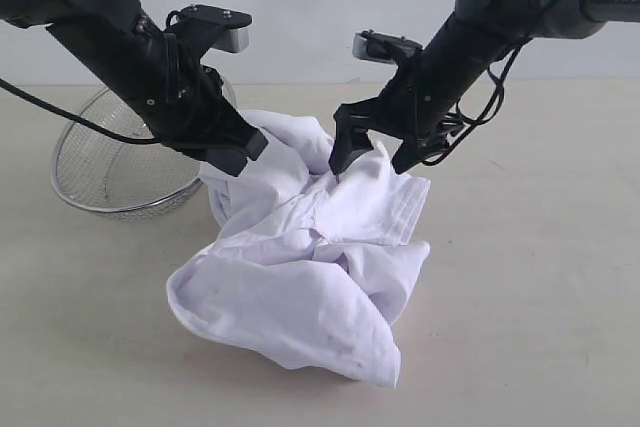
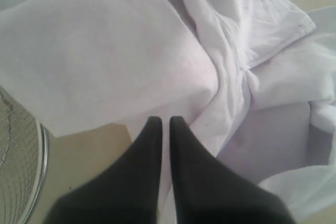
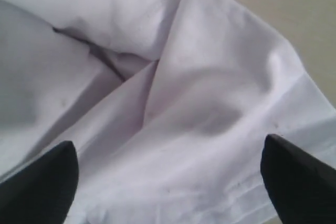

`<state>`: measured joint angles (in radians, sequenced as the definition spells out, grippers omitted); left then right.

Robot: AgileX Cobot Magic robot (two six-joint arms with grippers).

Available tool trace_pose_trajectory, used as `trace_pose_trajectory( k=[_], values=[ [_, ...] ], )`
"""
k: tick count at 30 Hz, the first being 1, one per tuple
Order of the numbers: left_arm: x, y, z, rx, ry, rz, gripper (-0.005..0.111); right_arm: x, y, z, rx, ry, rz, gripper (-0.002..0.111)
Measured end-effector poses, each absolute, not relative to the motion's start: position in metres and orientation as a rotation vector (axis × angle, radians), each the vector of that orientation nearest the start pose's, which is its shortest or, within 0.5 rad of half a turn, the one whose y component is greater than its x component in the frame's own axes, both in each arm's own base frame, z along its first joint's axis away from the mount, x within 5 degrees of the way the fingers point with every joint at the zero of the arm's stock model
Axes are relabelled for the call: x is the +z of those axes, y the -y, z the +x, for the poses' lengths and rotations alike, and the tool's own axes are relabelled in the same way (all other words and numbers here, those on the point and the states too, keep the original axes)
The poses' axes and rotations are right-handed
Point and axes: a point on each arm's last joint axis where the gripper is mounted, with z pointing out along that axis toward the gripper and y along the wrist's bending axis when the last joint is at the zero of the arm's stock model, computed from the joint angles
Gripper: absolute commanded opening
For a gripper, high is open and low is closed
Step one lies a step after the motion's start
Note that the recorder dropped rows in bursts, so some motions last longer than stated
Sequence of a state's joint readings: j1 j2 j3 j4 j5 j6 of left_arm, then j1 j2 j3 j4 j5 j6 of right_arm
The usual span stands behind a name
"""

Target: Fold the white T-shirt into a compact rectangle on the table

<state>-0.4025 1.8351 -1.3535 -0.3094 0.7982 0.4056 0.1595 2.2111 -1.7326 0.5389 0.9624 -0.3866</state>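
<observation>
My right gripper grabs that raised fold (image 1: 372,169) next, since a smooth fold of the T-shirt (image 1: 300,257) stands up near its stitched hem while the rest lies slack.
The white T-shirt (image 1: 300,257) lies crumpled in a heap on the table (image 1: 540,277), with a hemmed edge turned up on its right side. My left gripper (image 1: 248,150) is at the heap's upper left edge, its fingers (image 2: 155,129) shut side by side just over the cloth (image 2: 105,51), with nothing visibly pinched between them. My right gripper (image 1: 377,159) hovers over the top of the heap with its jaws spread wide. Its two fingertips (image 3: 60,163) straddle a smooth fold of the shirt (image 3: 210,108) near the stitched hem.
A round silver wire-mesh basket (image 1: 110,172) stands on the table behind and left of the shirt, right under my left arm; its rim (image 2: 42,156) shows beside the left fingers. Bare table stretches to the right and front of the heap.
</observation>
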Motion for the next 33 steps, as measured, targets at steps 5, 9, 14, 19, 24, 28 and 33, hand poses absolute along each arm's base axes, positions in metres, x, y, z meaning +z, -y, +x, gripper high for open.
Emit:
trace_pose_trajectory(
  k=[5,9,14,19,24,28,33],
  values=[
    [0.228,0.169,0.347,-0.361,-2.607,0.855,0.005,0.162,-0.125,0.454,0.634,-2.769,-0.363,0.085],
    [0.228,0.169,0.347,-0.361,-2.607,0.855,0.005,0.15,-0.133,0.456,0.626,-2.765,-0.353,0.085],
    [0.228,0.169,0.347,-0.361,-2.607,0.855,0.005,0.136,-0.132,0.458,0.596,-2.797,-0.304,0.063],
    [0.228,0.169,0.347,-0.361,-2.607,0.855,0.005,0.133,-0.131,0.458,0.587,-2.813,-0.273,0.009],
    [0.228,0.169,0.347,-0.361,-2.607,0.855,0.005,0.133,-0.131,0.459,0.575,-2.794,-0.315,0.0],
    [0.228,0.169,0.347,-0.361,-2.607,0.855,0.005,0.133,-0.13,0.461,0.537,-2.754,-0.389,0.0],
    [0.228,0.169,0.347,-0.361,-2.607,0.855,0.005,0.157,-0.118,0.471,0.465,-2.673,-0.429,0.0]
  ],
)
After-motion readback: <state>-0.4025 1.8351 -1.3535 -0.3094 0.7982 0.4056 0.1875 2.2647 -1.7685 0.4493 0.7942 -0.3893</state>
